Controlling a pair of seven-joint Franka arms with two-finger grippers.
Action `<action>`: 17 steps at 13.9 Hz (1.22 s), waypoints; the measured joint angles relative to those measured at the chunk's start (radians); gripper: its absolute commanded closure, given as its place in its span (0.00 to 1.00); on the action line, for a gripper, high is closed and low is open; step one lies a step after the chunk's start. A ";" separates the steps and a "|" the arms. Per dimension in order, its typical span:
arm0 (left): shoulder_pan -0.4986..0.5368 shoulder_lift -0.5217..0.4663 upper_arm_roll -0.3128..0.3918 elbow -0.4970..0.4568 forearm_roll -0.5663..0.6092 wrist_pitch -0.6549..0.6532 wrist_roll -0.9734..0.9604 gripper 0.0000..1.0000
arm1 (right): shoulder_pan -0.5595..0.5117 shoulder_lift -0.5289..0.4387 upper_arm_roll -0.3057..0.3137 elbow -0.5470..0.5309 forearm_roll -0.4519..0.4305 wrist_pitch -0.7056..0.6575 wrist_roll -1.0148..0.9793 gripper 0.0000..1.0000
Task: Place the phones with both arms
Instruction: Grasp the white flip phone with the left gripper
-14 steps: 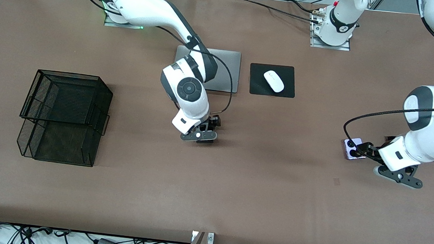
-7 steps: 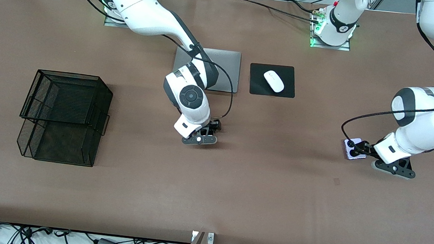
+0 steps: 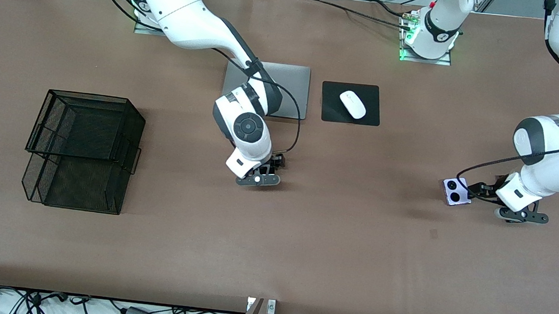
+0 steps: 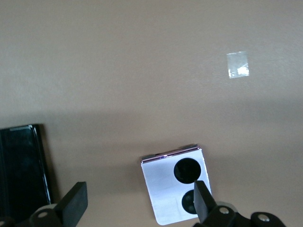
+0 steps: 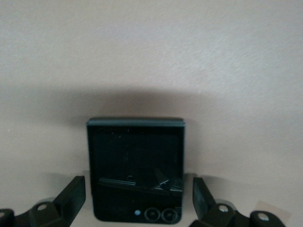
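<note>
My fingers are on either side of the black flip phone in the right wrist view, so it is time for my right gripper to close on it now.
A lavender phone (image 3: 455, 191) with two black circles lies flat on the brown table toward the left arm's end. My left gripper (image 3: 481, 191) is low beside it and open. In the left wrist view the lavender phone (image 4: 173, 187) lies off-centre in the left gripper (image 4: 138, 203), one fingertip (image 4: 201, 201) overlapping its edge. A long black slab phone (image 4: 23, 170) lies just outside the other finger. My right gripper (image 3: 269, 165) is low over mid-table and hides the black flip phone in the front view. In the right wrist view the black flip phone (image 5: 136, 165) lies between the fingers of the open right gripper (image 5: 137, 198), with gaps on both sides.
A two-tier black mesh tray (image 3: 82, 152) stands toward the right arm's end. A silver laptop (image 3: 288, 89) and a white mouse (image 3: 352, 104) on a black pad (image 3: 331, 111) lie farther from the camera than both grippers. A small tape patch (image 3: 433, 234) marks the table.
The left gripper has drawn back toward its own end of the table, uncovering the lavender phone. The right gripper has shifted only slightly over the flip phone.
</note>
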 measured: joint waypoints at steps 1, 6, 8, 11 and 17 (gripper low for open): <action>-0.003 0.000 -0.001 -0.002 0.000 -0.013 -0.055 0.00 | 0.000 0.001 0.003 0.000 0.000 0.000 0.000 0.00; -0.062 0.000 -0.004 -0.005 0.006 -0.080 -0.350 0.00 | -0.002 0.004 0.005 0.000 0.000 0.000 0.000 0.00; -0.069 0.000 -0.004 -0.024 0.013 -0.079 -0.397 0.00 | -0.003 0.006 0.004 0.000 0.000 0.000 -0.001 0.00; -0.070 0.004 -0.004 -0.085 0.059 0.005 -0.408 0.00 | -0.004 0.010 0.004 0.001 0.000 0.003 -0.001 0.00; -0.079 0.021 -0.009 -0.129 0.072 0.117 -0.395 0.00 | -0.004 0.009 0.004 0.013 0.000 0.003 -0.001 0.67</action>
